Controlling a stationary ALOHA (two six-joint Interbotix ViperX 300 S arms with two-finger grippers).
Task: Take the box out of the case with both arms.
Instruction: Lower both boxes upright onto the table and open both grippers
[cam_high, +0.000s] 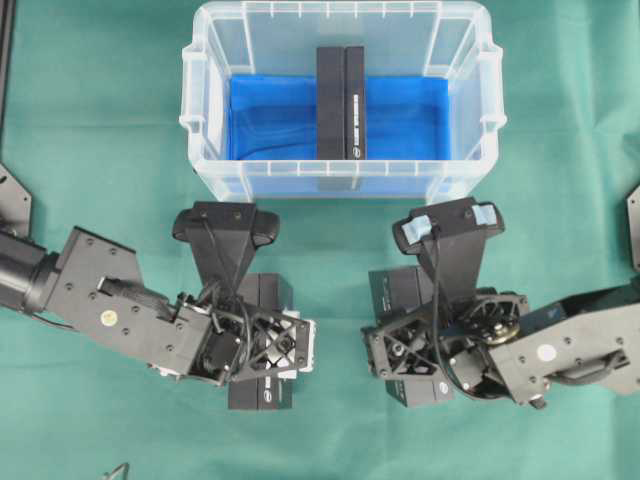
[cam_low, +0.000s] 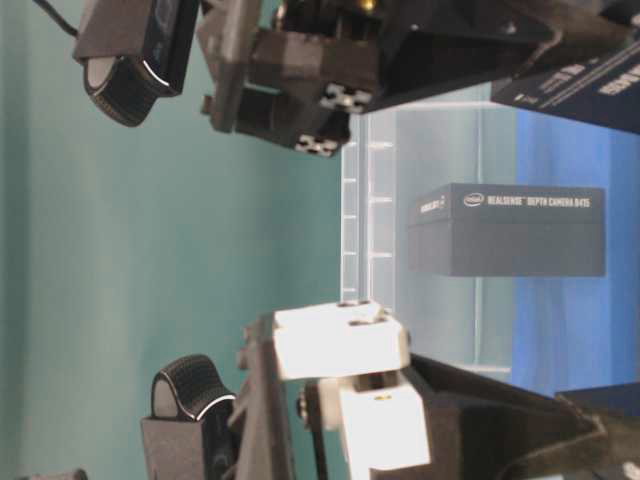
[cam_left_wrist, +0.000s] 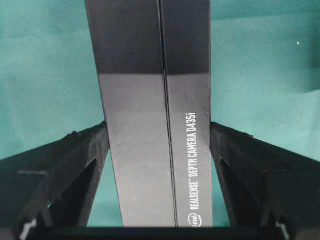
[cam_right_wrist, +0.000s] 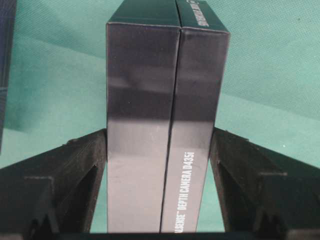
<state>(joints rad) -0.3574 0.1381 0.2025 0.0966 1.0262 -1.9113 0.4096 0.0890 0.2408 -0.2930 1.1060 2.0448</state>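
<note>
My left gripper opens next, since the black box's lower end sits on the green cloth.
The clear case (cam_high: 470, 170) stands at the back middle, and a black box (cam_high: 340, 100) stands on edge in it on the blue lining. The table-level view shows this box (cam_low: 505, 230) through the case wall (cam_low: 370, 220). In front of the case, my left gripper (cam_high: 262, 350) points down, shut on a second black box (cam_high: 262, 395). Both fingers (cam_left_wrist: 90, 160) press the sides of that box (cam_left_wrist: 150, 100). My right gripper (cam_high: 415, 350) is shut the same way on a third black box (cam_high: 388, 290). The right wrist view shows this box (cam_right_wrist: 165, 100) clamped between both fingers (cam_right_wrist: 235, 165).
Green cloth (cam_high: 100, 120) covers the table all round. Black mounts sit at the left edge (cam_high: 10, 200) and the right edge (cam_high: 632, 215). A small wire loop (cam_high: 115, 470) lies at the front left.
</note>
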